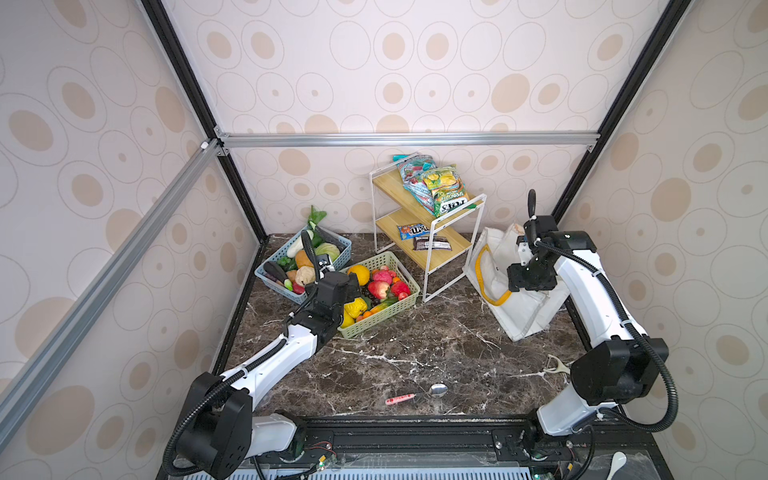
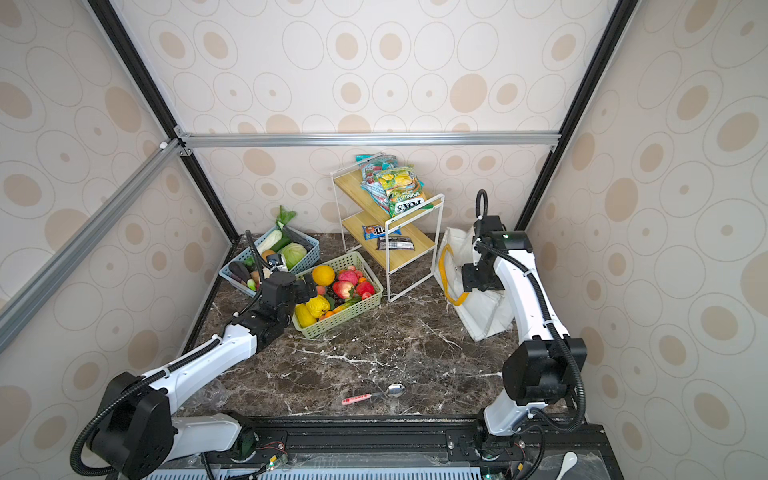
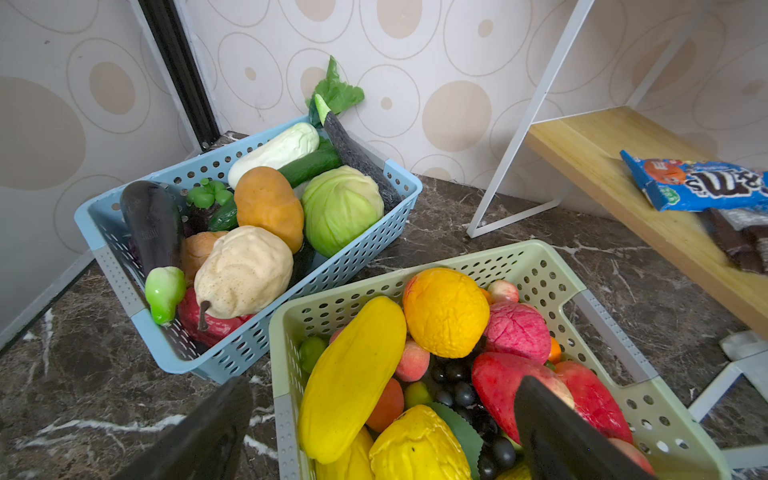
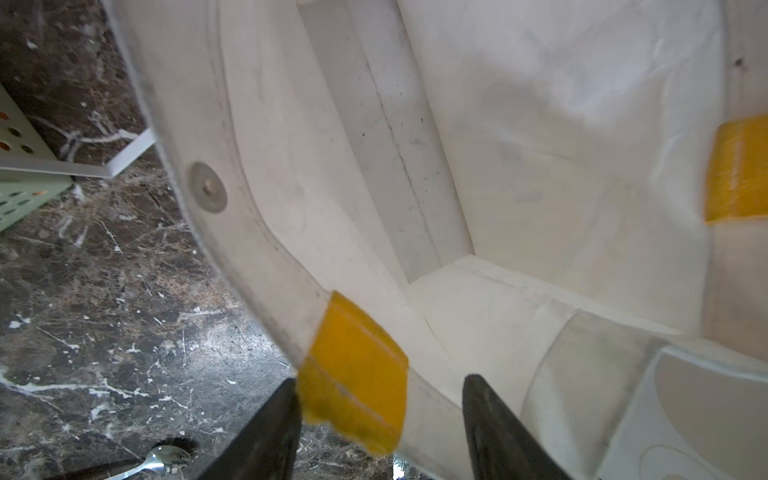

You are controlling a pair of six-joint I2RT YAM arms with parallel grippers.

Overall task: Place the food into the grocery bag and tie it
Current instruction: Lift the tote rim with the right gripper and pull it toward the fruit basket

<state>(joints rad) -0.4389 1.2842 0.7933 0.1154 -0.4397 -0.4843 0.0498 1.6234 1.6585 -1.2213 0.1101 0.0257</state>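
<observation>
My right gripper grabs the grocery bag's rim at the yellow strap patch (image 4: 357, 374) next, to pull the bag toward the fruit basket.
The food fills two baskets at the back left. A light-green cabbage (image 3: 340, 208) and an orange-brown oval piece (image 3: 268, 203) lie in the blue basket (image 1: 266, 274). A long yellow fruit (image 3: 353, 374) and dark grapes (image 3: 457, 382) lie in the green basket (image 1: 374, 322). My left gripper (image 3: 382, 415) hangs open, wide, above the green basket's near-left corner and holds nothing. The white grocery bag (image 1: 515, 320) slumps at the right with its mouth open. My right gripper (image 4: 380, 399) is open. The bag's rim and a yellow strap patch (image 4: 357, 374) sit loose between its fingers. Bare white fabric shows inside the bag (image 4: 540, 166).
A white wire rack (image 1: 428, 232) with wooden shelves stands between the baskets and the bag. It holds snack bags and candy. A pink-handled spoon (image 1: 417, 395) lies near the front edge. A peeler (image 1: 555, 365) lies by the right arm's base. Walls close in the back and sides.
</observation>
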